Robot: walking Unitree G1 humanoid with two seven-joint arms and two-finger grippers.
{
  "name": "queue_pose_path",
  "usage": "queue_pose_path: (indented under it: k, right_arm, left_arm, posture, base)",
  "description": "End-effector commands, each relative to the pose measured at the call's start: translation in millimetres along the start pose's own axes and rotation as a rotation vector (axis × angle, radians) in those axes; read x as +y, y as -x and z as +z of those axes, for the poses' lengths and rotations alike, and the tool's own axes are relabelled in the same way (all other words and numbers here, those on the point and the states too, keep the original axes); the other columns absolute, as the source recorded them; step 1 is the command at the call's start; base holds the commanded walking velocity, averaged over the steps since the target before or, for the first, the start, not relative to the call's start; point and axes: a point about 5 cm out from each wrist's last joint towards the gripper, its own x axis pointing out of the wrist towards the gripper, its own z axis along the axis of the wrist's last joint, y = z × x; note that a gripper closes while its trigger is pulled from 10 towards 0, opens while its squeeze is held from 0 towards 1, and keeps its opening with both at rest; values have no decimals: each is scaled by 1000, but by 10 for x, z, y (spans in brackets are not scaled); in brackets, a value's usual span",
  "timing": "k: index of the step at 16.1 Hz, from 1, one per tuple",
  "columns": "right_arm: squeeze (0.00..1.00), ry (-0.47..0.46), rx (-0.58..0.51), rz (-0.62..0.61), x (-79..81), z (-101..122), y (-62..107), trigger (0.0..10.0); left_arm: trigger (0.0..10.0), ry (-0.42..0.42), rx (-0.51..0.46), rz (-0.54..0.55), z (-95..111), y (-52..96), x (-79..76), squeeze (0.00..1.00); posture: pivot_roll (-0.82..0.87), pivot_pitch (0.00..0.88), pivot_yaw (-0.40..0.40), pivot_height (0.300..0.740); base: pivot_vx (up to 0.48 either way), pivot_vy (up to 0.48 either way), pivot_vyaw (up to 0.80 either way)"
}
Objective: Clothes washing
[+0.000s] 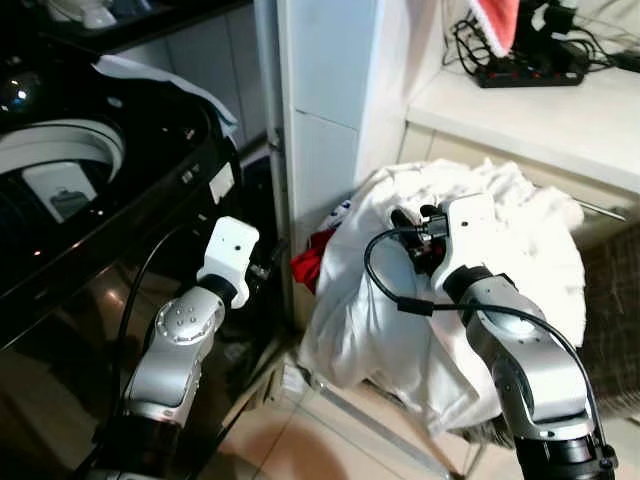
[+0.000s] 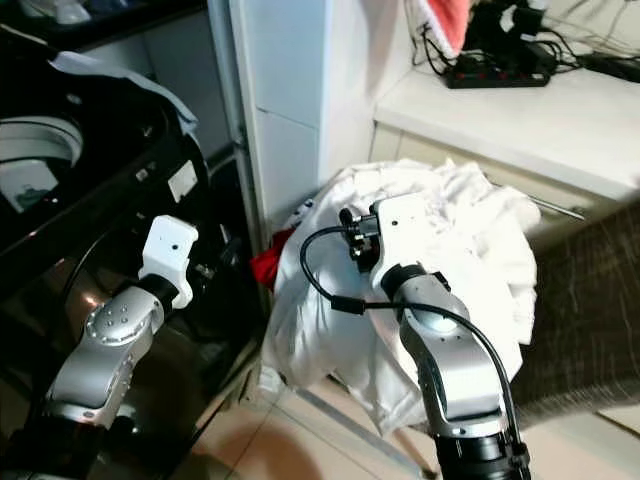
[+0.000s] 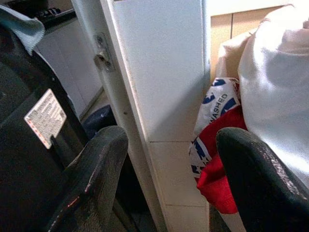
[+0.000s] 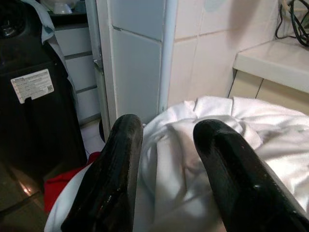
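I need to grab the white cloth next with my right gripper by a raised fold (image 4: 170,157), which stands up between its fingers while the rest of the heap is slack.
A heap of white laundry (image 1: 520,230) fills a dark woven basket (image 1: 612,300) on the right. A red garment (image 1: 308,265) and a blue-printed cloth (image 3: 215,104) poke out at the heap's left side. My right gripper (image 4: 169,128) is open just over the top of the heap, with a white fold rising between its fingers (image 4: 116,174). My left gripper (image 3: 171,140) is open in the air, between the black top-loading washing machine (image 1: 90,200) and the red garment, holding nothing. The washer's lid is up and its drum opening (image 1: 60,160) shows.
A white tiled pillar (image 1: 320,120) stands between washer and basket. Behind the basket is a white counter (image 1: 540,110) with a power strip (image 1: 530,70) and cables; a red and white cloth (image 1: 495,20) hangs above it. A light cloth (image 1: 160,80) lies behind the washer.
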Motion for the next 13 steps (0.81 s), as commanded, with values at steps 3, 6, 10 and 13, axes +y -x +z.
queue_pose_path:
  k: [3, 6, 10, 13]
  right_arm:
    - [0, -19, -56, -24, -33, 141, 43, 10000]
    - [0, -35, -64, -36, -35, 154, 55, 10000]
    - [0, -23, -56, -13, -9, 160, 60, 10000]
    - [0, 16, -18, 19, 33, 141, 77, 10000]
  left_arm:
    - [10000, 10, -30, -12, 50, 25, -9, 0]
    - [10000, 21, -39, -24, 61, 31, -20, 0]
    - [10000, 33, -47, -23, 63, 49, -11, 0]
    - [10000, 29, -60, -36, 81, 90, -9, 0]
  posture:
    - [19, 0, 20, 740]
    - [18, 0, 22, 740]
    - [21, 0, 20, 740]
    - [21, 0, 20, 740]
  base:
    - [334, 0, -167]
    - [331, 0, -519]
    - [249, 0, 0]
    - [0, 0, 0]
